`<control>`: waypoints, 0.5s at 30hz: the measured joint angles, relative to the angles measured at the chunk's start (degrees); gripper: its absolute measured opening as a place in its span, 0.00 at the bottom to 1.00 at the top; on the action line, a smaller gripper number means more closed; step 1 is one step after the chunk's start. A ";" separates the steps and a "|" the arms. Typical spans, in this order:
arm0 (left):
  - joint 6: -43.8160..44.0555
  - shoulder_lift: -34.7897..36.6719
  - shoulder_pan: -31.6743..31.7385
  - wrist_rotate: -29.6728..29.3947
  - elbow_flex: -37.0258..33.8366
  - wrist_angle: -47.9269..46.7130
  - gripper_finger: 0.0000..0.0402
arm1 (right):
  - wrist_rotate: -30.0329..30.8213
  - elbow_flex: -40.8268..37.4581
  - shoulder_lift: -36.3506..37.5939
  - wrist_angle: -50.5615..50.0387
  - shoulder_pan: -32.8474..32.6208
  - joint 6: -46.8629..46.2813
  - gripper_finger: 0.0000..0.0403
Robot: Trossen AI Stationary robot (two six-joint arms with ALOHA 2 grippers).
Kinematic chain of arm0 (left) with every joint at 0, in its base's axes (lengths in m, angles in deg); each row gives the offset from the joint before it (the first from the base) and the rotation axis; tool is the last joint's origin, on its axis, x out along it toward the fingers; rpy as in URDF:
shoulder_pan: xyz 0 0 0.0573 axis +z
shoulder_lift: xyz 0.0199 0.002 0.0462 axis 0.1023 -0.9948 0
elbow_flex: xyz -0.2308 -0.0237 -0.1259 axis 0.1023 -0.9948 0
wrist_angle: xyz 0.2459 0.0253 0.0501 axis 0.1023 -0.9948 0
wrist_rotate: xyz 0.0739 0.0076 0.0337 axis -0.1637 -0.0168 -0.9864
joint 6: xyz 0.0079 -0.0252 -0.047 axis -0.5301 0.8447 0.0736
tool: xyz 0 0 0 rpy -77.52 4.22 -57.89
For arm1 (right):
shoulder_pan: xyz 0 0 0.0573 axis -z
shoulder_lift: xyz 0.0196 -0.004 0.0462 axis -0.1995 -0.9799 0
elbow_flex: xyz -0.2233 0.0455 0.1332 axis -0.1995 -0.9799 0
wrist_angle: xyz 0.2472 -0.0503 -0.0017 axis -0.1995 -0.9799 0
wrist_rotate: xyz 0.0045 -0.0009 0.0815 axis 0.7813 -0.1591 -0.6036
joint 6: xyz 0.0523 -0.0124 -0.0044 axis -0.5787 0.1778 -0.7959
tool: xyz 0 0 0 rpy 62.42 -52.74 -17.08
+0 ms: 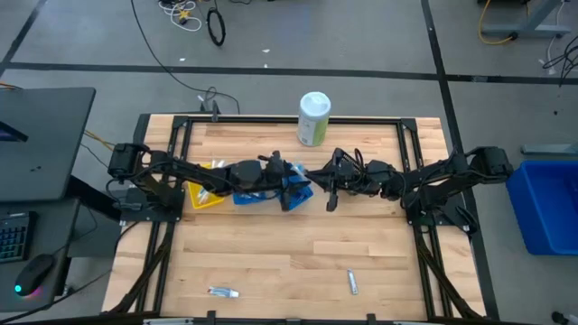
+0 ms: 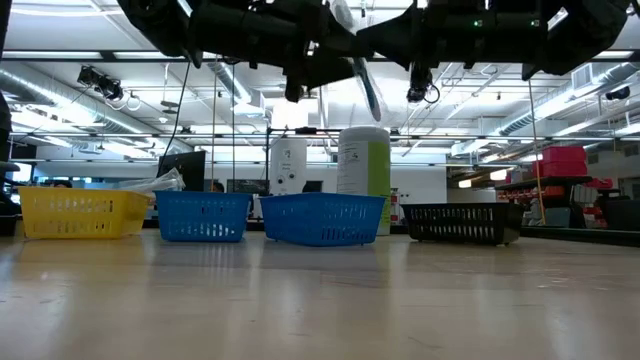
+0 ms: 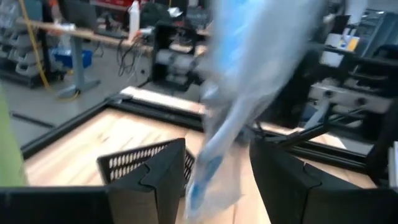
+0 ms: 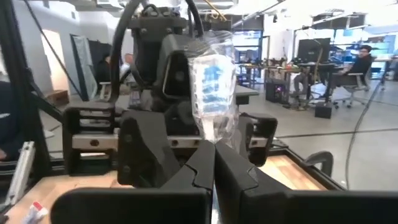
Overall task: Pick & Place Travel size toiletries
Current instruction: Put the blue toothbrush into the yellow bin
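The clear plastic packet needs to go to the yellow basket, so my left gripper will next grab the packet by its narrow end (image 3: 214,155).
High over the table's middle, my two grippers meet tip to tip. A clear plastic packet with blue print (image 4: 212,81), one of the travel size toiletries, is between them. My right gripper (image 4: 214,165) is shut on it. My left gripper (image 3: 217,180) is open, with a finger on either side of the packet (image 3: 242,99). I cannot tell whether the left one touches it. In the low view the packet (image 2: 366,88) slants down below both grippers. Two small tubes (image 1: 223,292) (image 1: 352,282) lie flat on the table near its front edge. My right gripper pinches the packet around its middle (image 4: 214,138) between its two fingers. The fingers come at it about level from the table's right side. The packet reaches on past the fingertips toward my left gripper and is lifted clear of the table.
A tall white-green canister (image 1: 313,117) stands at the far edge. In the low view, a yellow basket (image 2: 80,212), two blue baskets (image 2: 203,216) (image 2: 322,220) and a black basket (image 2: 462,222) stand in a row under the arms. A large blue bin (image 1: 549,203) stands beyond the right edge.
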 joint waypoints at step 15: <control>-4.77 0.00 0.05 0.05 0.00 1.50 0.23 | -2.58 0.87 -0.07 -0.52 -0.02 -0.40 0.03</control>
